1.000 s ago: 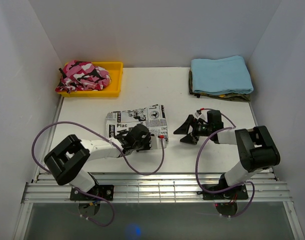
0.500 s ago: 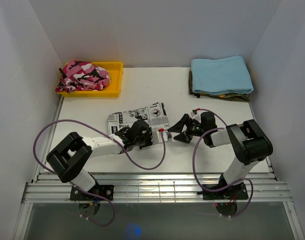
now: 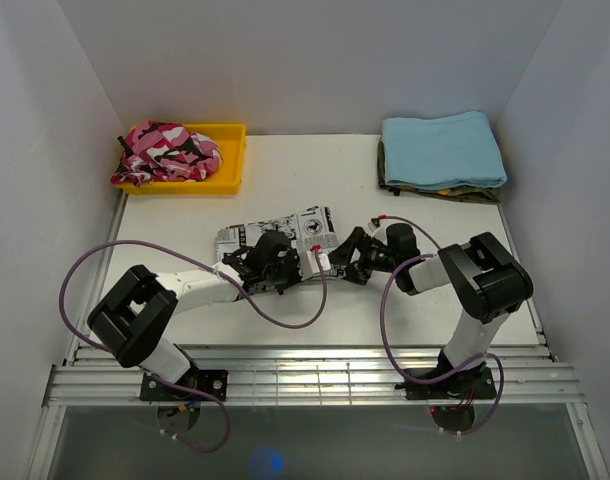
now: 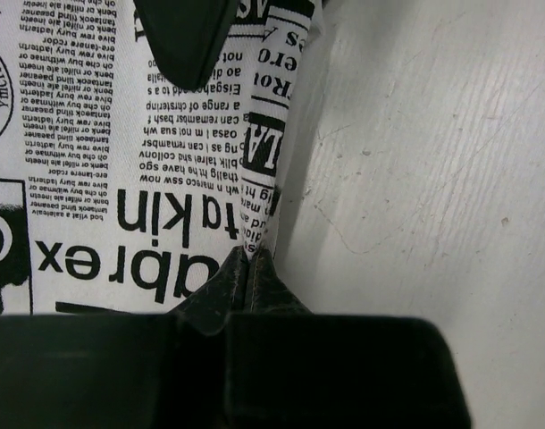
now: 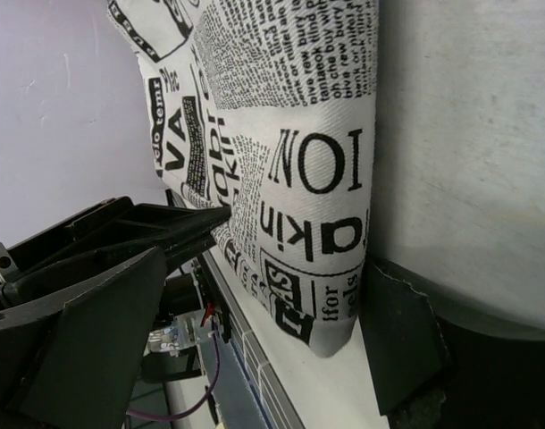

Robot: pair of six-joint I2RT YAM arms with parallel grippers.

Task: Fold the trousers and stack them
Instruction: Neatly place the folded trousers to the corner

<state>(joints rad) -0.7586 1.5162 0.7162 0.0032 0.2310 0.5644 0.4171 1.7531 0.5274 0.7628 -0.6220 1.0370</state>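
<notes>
My right gripper is to grab the folded trousers' near corner [image 3: 338,271] [image 5: 318,308] next, with fingers on either side, so it can stack them on the light blue cloth.
The trousers [image 3: 283,226], white with black newspaper print, lie folded in a small rectangle at the table's middle. My left gripper [image 3: 303,262] is at their near right edge. In the left wrist view [image 4: 252,255] it is shut on a raised fold of the trousers [image 4: 121,161]. My right gripper [image 3: 337,255] is open at the trousers' right corner. In the right wrist view the gripper [image 5: 281,331] has one finger [image 5: 402,344] on each side of the trousers' corner [image 5: 290,134], apart from the cloth. The left gripper's dark fingers [image 5: 165,237] show beside it.
A yellow tray [image 3: 233,165] at the back left holds a pink camouflage garment [image 3: 167,150]. A folded light blue cloth [image 3: 443,148] lies on a dark garment at the back right. White walls close in three sides. Purple cables loop by both arms.
My right gripper has moved left up to the trousers' right corner. My left gripper, holding the near edge, has moved away from the bases, and the trousers look narrower.
</notes>
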